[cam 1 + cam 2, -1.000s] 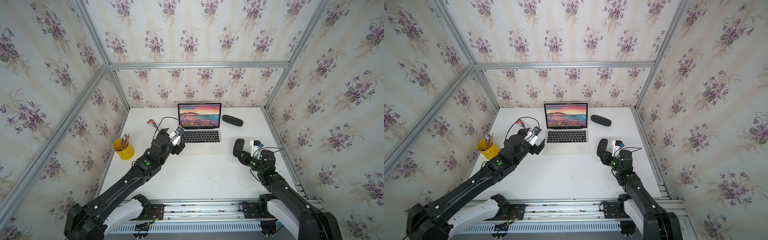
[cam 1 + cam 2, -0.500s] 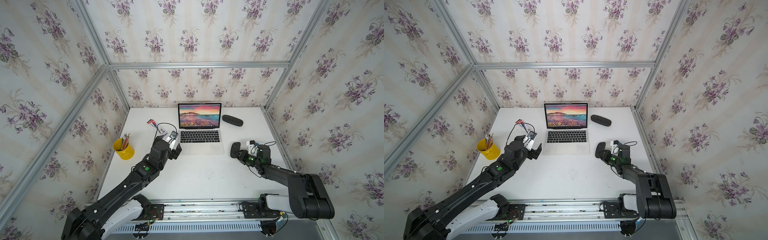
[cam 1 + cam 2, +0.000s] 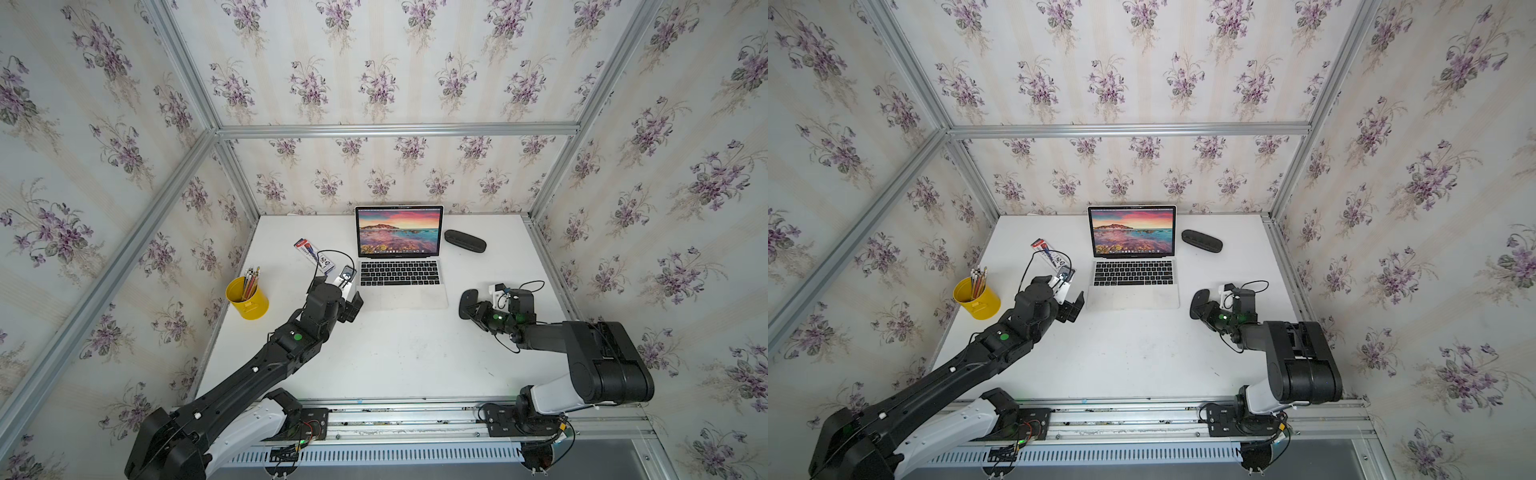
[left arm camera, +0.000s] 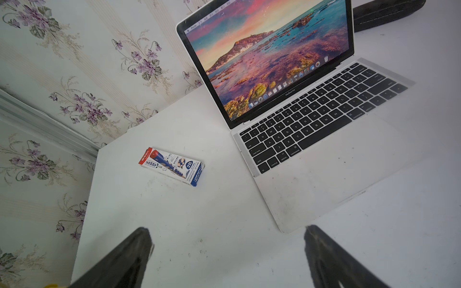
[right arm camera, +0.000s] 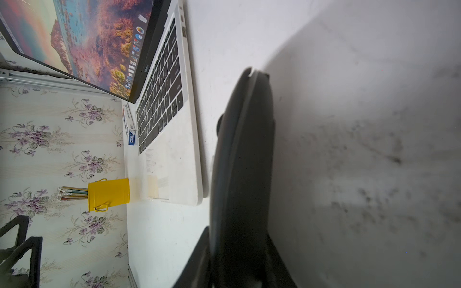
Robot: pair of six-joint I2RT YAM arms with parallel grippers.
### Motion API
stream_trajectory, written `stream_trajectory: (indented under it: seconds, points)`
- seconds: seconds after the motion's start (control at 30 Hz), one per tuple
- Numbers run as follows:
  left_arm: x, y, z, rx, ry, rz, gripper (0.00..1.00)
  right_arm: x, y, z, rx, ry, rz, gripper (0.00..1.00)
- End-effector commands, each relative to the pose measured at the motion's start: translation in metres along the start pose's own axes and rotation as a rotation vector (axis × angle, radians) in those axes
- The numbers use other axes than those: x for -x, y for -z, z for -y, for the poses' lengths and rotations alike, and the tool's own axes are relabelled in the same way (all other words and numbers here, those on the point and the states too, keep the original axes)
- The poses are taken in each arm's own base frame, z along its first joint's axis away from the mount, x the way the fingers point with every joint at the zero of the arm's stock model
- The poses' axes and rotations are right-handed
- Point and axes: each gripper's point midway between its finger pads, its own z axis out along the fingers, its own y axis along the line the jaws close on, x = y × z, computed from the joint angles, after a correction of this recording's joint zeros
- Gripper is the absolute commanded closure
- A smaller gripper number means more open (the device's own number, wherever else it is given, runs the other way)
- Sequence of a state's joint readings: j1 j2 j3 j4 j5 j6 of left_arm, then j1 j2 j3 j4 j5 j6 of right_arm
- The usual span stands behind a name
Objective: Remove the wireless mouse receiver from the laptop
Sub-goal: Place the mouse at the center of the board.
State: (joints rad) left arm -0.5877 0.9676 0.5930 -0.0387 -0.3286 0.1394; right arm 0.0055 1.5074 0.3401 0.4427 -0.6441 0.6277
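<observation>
I need to release the black mouse with my right gripper now, because the lower edge of the black mouse meets its shadow on the tabletop.
The laptop (image 3: 405, 296) (image 3: 1133, 293) stands open at the back middle of the white table, its screen lit with a sunset seascape. My left gripper (image 3: 353, 305) (image 3: 1073, 307) is open and empty, high over the table beside the laptop's front left corner (image 4: 284, 224). In its wrist view the gripper (image 4: 225, 228) spans bare table. My right gripper (image 3: 473, 309) (image 3: 1208, 311) (image 5: 237, 239) is shut on a black mouse (image 3: 467, 300) (image 5: 244, 162), held flat right of the laptop (image 5: 174, 149). I cannot make out the wireless mouse receiver in any view.
A yellow cup of pencils (image 3: 247, 297) stands at the left edge. A pencil box (image 3: 313, 255) (image 4: 172, 164) lies left of the screen. A long black case (image 3: 464, 241) lies at the back right. Papered walls and metal rails enclose the table.
My left gripper has drawn back from the laptop's left edge toward its front corner, still open. My right arm has folded down low, and the mouse in its gripper has shifted slightly left.
</observation>
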Motion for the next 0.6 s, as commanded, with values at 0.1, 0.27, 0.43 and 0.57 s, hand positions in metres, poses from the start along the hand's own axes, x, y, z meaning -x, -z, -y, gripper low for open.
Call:
stream_trajectory:
  seconds: [0.1,0.27,0.43,0.57]
  points:
    - [0.002,-0.002,0.001,-0.004,0.029,0.010,0.01,-0.009,0.000,0.021,-0.098,-0.032,-0.025,0.65]
    - [0.000,-0.001,0.003,-0.014,0.034,0.004,0.01,-0.011,0.006,0.023,-0.131,-0.031,-0.024,0.44]
    - [-0.007,0.000,0.005,-0.025,0.043,-0.013,0.01,-0.007,0.018,0.024,-0.193,-0.006,0.003,0.36]
    - [-0.011,0.001,0.007,-0.034,0.051,-0.020,0.01,-0.003,0.030,0.025,-0.257,0.006,0.020,0.29]
